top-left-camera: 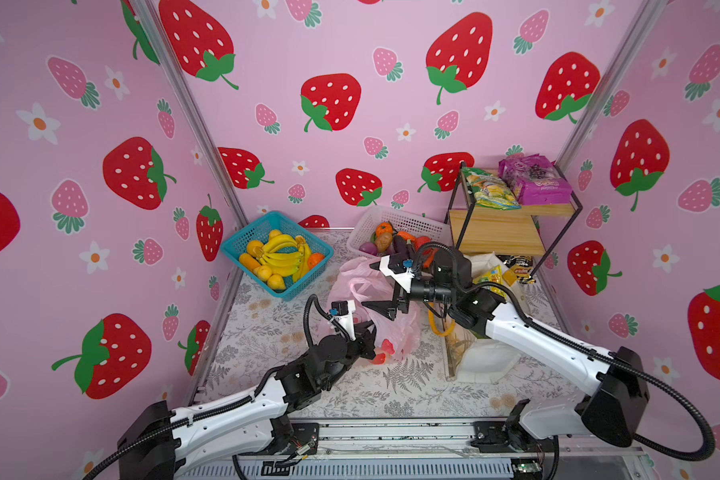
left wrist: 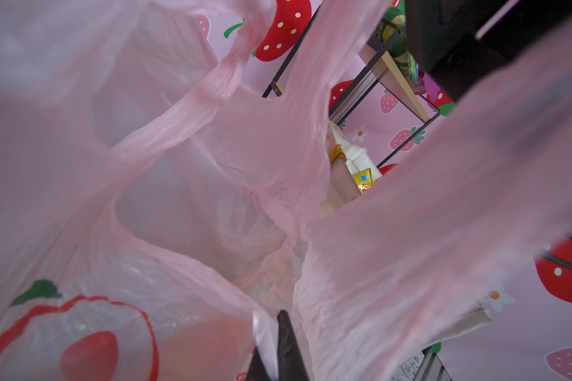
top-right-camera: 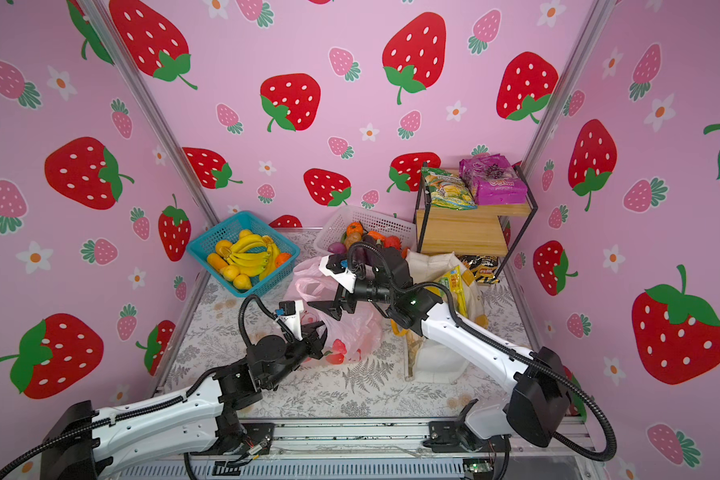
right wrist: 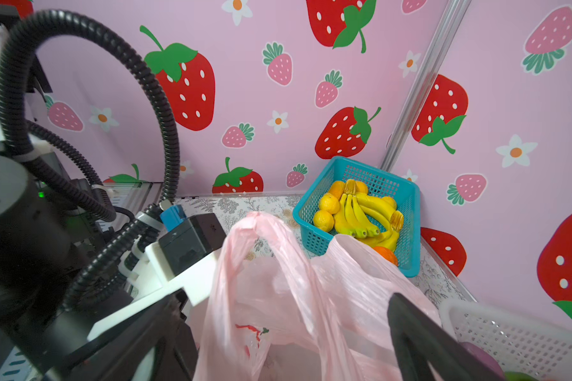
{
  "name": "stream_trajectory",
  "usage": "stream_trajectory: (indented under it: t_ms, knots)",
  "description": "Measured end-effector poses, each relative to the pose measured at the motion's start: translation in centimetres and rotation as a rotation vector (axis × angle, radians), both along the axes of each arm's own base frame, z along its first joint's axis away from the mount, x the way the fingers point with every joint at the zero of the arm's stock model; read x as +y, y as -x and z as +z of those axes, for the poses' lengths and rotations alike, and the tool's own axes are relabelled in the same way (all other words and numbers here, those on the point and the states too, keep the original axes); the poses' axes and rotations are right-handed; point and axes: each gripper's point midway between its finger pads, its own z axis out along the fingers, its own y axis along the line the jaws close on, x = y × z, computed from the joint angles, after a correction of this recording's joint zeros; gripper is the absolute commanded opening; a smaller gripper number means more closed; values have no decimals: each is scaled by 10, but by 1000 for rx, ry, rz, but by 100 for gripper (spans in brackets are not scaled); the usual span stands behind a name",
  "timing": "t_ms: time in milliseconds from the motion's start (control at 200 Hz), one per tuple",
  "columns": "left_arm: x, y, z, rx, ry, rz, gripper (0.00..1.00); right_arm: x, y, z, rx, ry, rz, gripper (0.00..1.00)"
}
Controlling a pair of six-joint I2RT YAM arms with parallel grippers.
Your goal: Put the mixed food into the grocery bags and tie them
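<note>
The pink plastic bag [top-left-camera: 398,334] needs both its handles lifted and tied, so my right gripper will pick it up next by a loop handle [top-left-camera: 363,286].
The pink plastic bag [top-left-camera: 398,334] [top-right-camera: 360,330] with red fruit prints stands crumpled at the middle of the table, its mouth open. My left gripper [top-left-camera: 368,334] [top-right-camera: 319,332] is shut on the bag's near edge; in the left wrist view its fingers [left wrist: 288,343] pinch the film, and pink plastic [left wrist: 212,165] fills that view. My right gripper [top-left-camera: 391,309] [top-right-camera: 336,309] hangs open just above the bag's mouth, its jaws wide apart on either side of the loop handles [right wrist: 278,264] and holding nothing. The white tote [top-left-camera: 483,357] [top-right-camera: 437,357] stands to the right with a yellow packet [top-left-camera: 493,278] [top-right-camera: 456,282] inside.
A blue basket [top-left-camera: 235,249] of toy bananas and oranges sits back left. A white basket [top-left-camera: 410,226] of toy vegetables is behind the bag. The wire shelf [top-left-camera: 499,232] at back right carries a green-and-yellow packet [top-left-camera: 489,189] and a purple packet [top-left-camera: 535,178]; a black-and-yellow packet [top-left-camera: 518,266] lies beneath.
</note>
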Motion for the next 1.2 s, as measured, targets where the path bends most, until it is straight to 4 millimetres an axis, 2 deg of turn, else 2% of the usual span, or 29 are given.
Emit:
stream_trajectory:
  t_ms: [80, 160, 310, 430, 460, 495, 535, 660, 745, 825, 895, 1036, 1201]
  knots:
    - [0, 0, -3, 7, -4, -1, 0, 5, -2, -9, 7, 20, 3, 99]
    - [0, 0, -6, 11, -7, -1, 0, 9, -2, -18, 18, 36, 6, 91]
    - [0, 1, -10, 19, -10, 1, 0, 13, -2, -25, 23, 42, -1, 53]
    - [1, 1, -10, 19, -7, 1, 0, 10, -3, -33, 47, 33, -17, 16]
    - [1, 1, -9, 19, -6, 2, 0, 9, -2, -36, 55, 32, -23, 11]
    - [1, 1, -9, 19, -7, 2, 4, 7, -2, -39, 64, 32, -31, 6]
    - [2, 1, -8, 15, -10, 1, 16, 4, -2, -41, 62, 33, -43, 0]
    - [10, 6, 0, -18, -30, -6, 49, -12, -3, -44, 84, 19, -93, 0]
    - [20, 11, 11, -73, -82, -12, 64, -30, -2, -37, 100, -21, -125, 0]
    - [30, 15, 32, -134, -125, -8, 68, -49, -6, -28, 117, -74, -164, 0]
    - [37, 17, 59, -201, -170, -9, 68, -63, -8, -22, 136, -121, -191, 0]
    - [47, 23, 111, -316, -250, -16, 70, -80, -11, -22, 202, -182, -232, 0]
    - [48, 22, 144, -389, -410, -45, 73, -95, -17, -19, 275, -233, -285, 0]
